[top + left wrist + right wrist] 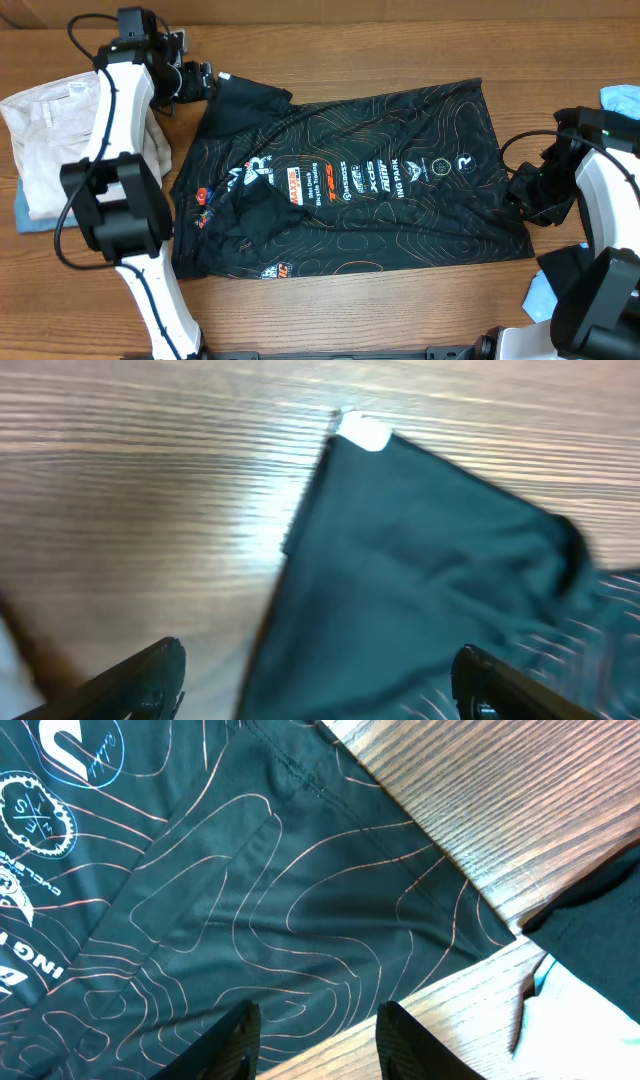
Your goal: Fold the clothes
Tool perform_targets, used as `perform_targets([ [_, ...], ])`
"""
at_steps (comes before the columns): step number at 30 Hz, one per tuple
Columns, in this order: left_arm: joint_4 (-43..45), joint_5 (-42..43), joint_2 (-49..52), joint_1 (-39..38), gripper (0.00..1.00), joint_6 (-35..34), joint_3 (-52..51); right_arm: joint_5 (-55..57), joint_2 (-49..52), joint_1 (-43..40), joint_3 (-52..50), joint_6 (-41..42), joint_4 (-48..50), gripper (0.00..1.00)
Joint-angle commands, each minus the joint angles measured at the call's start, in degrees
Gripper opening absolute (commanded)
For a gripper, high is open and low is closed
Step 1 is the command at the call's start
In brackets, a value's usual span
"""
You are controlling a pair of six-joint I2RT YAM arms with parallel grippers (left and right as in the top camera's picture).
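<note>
My left gripper should next grab the black sleeve (420, 560) by its outer edge near the white tag, folding the top's far side over its near side.
The clothes here are a black sports top (350, 190) with orange contour lines and logos, spread flat across the wooden table. Its black sleeve (420, 560) with a small white tag (362, 432) lies at the far left corner. My left gripper (200, 80) hovers just left of that sleeve. In the left wrist view the left gripper (320, 680) is wide open, and the sleeve's edge lies below the gap. My right gripper (522, 195) is at the top's right edge. The right gripper (318, 1035) is open over the hem (300, 920) where cloth meets wood, holding nothing.
A cream garment (50, 130) lies on a blue cloth (28, 215) at the left edge. At the right are a plain black cloth (565, 265), light blue pieces (620, 97) and the right arm's cable. The black cloth (590, 920) lies close to the top's corner.
</note>
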Motion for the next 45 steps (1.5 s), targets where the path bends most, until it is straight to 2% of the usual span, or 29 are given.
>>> perform_targets([
  [1, 1.70, 1.33, 4.04, 0.39, 0.88, 2.49, 1.88, -0.48, -1.75, 0.22, 1.46, -0.22, 0.02, 0.41],
  [13, 6.73, 2.93, 10.71, -0.76, 0.83, 2.64, 1.88, -0.50, -1.75, 0.22, 1.46, -0.17, -0.09, 0.42],
  [18, 5.29, 2.82, 11.43, -2.49, 0.69, 2.69, 1.84, -0.50, -1.75, 0.22, 1.46, -0.17, -0.11, 0.41],
  [20, 3.69, 2.80, 11.43, -3.17, 0.50, 2.62, 1.84, -0.48, -1.75, 0.22, 1.46, -0.20, 0.04, 0.41],
  [23, 1.05, 2.25, 11.43, -3.28, 0.34, 2.38, 1.84, -0.46, -1.75, 0.22, 1.46, -0.20, 0.50, 0.41],
  [29, -1.42, 1.97, 11.41, -2.45, 0.13, 0.68, 1.84, -0.48, -1.75, 0.22, 1.57, -0.24, 5.16, 0.32],
  [33, -2.91, 1.97, 11.23, -1.40, 0.04, -0.72, 2.34, -0.52, -1.75, 0.22, 1.62, -0.24, 12.44, 0.34],
  [37, -5.62, 2.36, 11.19, -0.50, 0.04, -1.95, 4.35, -4.74, -1.70, 0.42, 1.81, -4.59, 20.65, 0.39],
  [38, -6.25, 3.19, 11.19, -0.35, 0.04, -1.95, 5.14, -5.27, -1.60, 0.72, 1.84, -5.27, 22.69, 0.42],
  [43, -8.83, 10.27, 11.19, -0.13, 0.04, -1.95, 9.66, -5.44, 0.09, 3.65, 1.95, -8.92, 31.08, 0.51],
  [45, -9.79, 12.11, 11.19, -0.15, 0.04, -2.38, 11.69, -5.44, 1.55, 5.16, 2.05, -10.40, 35.08, 0.57],
])
